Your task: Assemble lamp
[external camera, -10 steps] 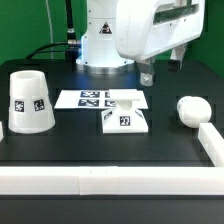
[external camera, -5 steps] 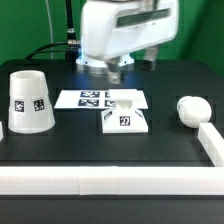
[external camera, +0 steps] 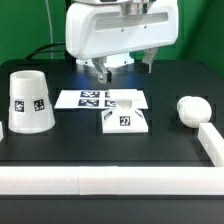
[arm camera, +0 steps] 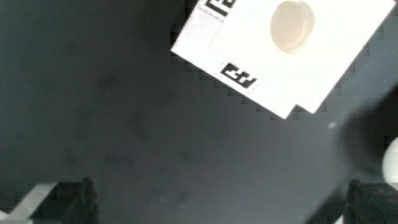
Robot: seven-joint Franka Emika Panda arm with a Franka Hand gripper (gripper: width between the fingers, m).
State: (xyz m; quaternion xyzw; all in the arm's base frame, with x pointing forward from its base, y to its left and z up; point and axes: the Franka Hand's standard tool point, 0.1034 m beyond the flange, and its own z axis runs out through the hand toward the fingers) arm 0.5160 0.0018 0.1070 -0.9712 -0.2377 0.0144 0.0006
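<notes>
The gripper grabs the lamp base by its raised socket (external camera: 124, 98) next, to ready the lamp base for the round-headed bulb (external camera: 191, 109).
The lamp base (external camera: 126, 120) is a flat white square with a tag and a raised socket, lying at the table's middle. It also shows in the wrist view (arm camera: 267, 55), its round socket hole facing up. The tapered shade (external camera: 28, 102) stands at the exterior view's left. The round-headed bulb (external camera: 191, 109) lies at the exterior view's right. My gripper (external camera: 125, 68) hangs above and in front of the base, open and empty. In the wrist view the gripper (arm camera: 222, 203) shows only dark fingertips (arm camera: 64, 200) wide apart over the black table, with the white lamp base at the upper right.
The marker board (external camera: 85, 99) lies flat just behind the base. A white rail (external camera: 100, 180) runs along the front edge and turns back at the exterior view's right (external camera: 211, 140). Cables hang at the back left.
The arm has swung toward the exterior view's left, from over the right of the table to above and in front of the base. The gripper stays open. The lamp parts have not moved.
</notes>
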